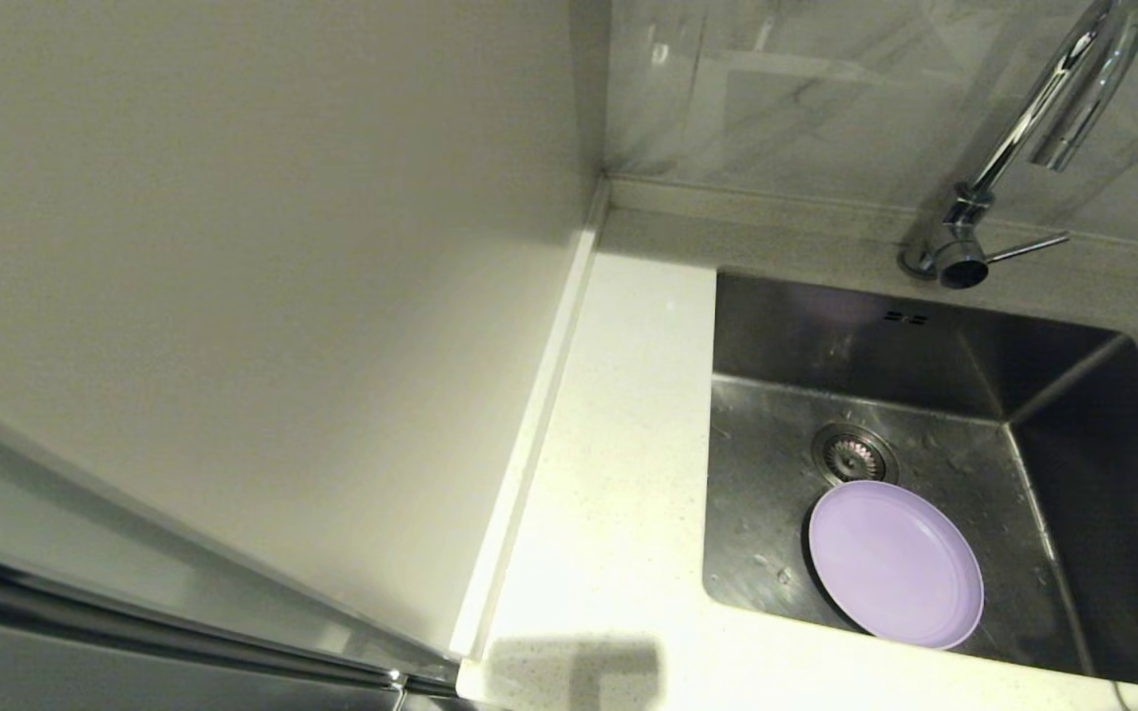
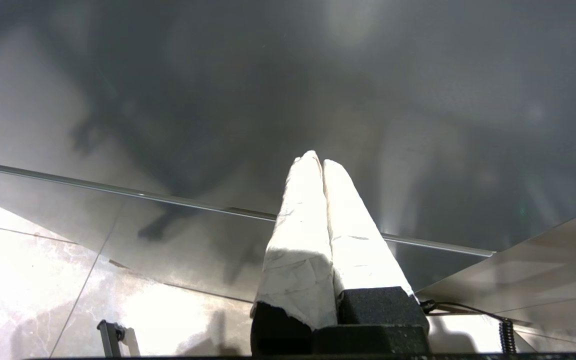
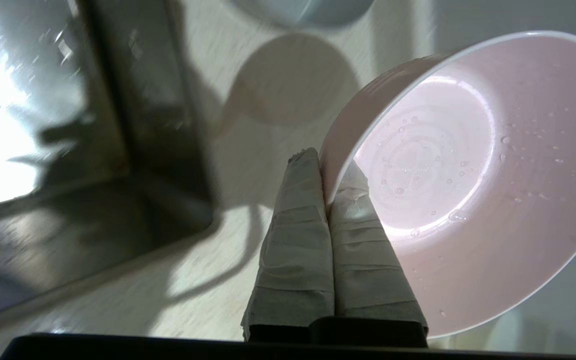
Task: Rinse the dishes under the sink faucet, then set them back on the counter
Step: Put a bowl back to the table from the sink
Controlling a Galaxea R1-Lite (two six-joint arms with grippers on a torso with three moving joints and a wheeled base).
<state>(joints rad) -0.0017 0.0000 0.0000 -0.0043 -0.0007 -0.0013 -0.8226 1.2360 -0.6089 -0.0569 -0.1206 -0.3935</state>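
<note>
The pink bowl (image 3: 478, 175) is tilted in the air above the counter, and its shadow is apart from it. I will lower the bowl onto the counter before my right gripper lets go of it.
The lilac plate (image 1: 895, 563) lies flat in the steel sink (image 1: 1073, 494), just in front of the drain strainer (image 1: 853, 454). The chrome faucet (image 1: 1043, 128) rises at the back right. My right gripper (image 3: 329, 172) is shut on the rim of the wet pale pink bowl (image 3: 478, 175), held tilted above the white counter (image 3: 208, 260) beside the sink's edge. The rim of the pale blue-grey bowl (image 3: 300, 10) shows on that counter. Neither gripper appears in the head view. My left gripper (image 2: 318, 160) is shut on nothing, parked low before a steel panel.
A white counter (image 1: 618, 474) strip runs left of the sink, bounded by a raised edge strip (image 1: 529, 434) and a tall pale cabinet side (image 1: 253, 296). Grey marbled wall tile (image 1: 776, 89) stands behind the faucet.
</note>
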